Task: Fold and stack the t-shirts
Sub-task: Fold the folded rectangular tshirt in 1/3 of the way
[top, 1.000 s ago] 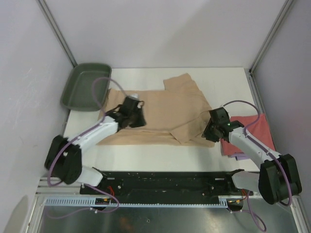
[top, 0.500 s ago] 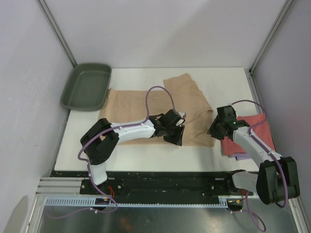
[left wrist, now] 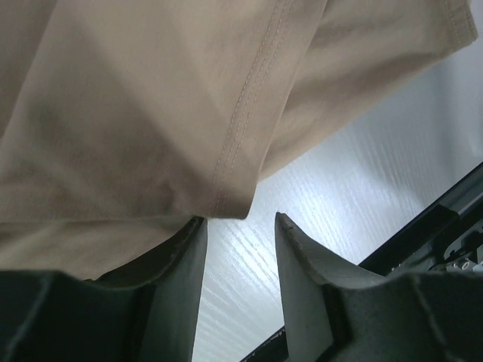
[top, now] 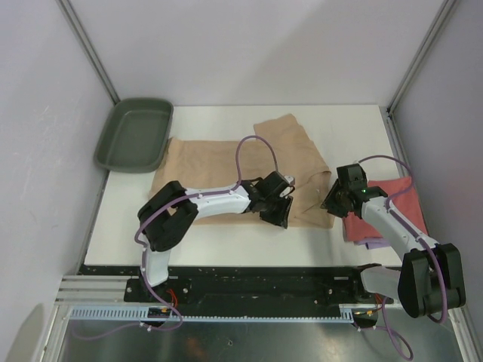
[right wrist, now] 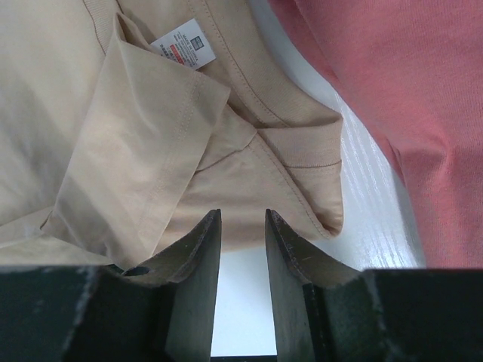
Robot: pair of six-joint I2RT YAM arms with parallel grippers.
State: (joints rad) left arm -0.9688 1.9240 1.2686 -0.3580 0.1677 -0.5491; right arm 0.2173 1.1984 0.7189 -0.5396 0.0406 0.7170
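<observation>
My left gripper grabs the tan t-shirt's hemmed corner at its near edge next, to draw that bunched flap across and fold it.
The tan t-shirt lies spread across the middle of the table, its right part bunched. My left gripper is at the shirt's near edge. In the left wrist view the gripper is open and empty, with a hemmed corner of the tan shirt just past the tips. My right gripper is at the shirt's right edge, open and empty, facing the collar with its white label. The coral-red t-shirt lies folded at the right, also in the right wrist view, on the lavender one.
A dark green tray stands at the back left corner. Purple cables loop over both arms. White walls with metal posts close in the table on the left, back and right. A black rail runs along the near edge.
My left arm has swung from the shirt's left part to its near edge at the middle-right. My right gripper has shifted slightly right and stays at the shirt's right edge.
</observation>
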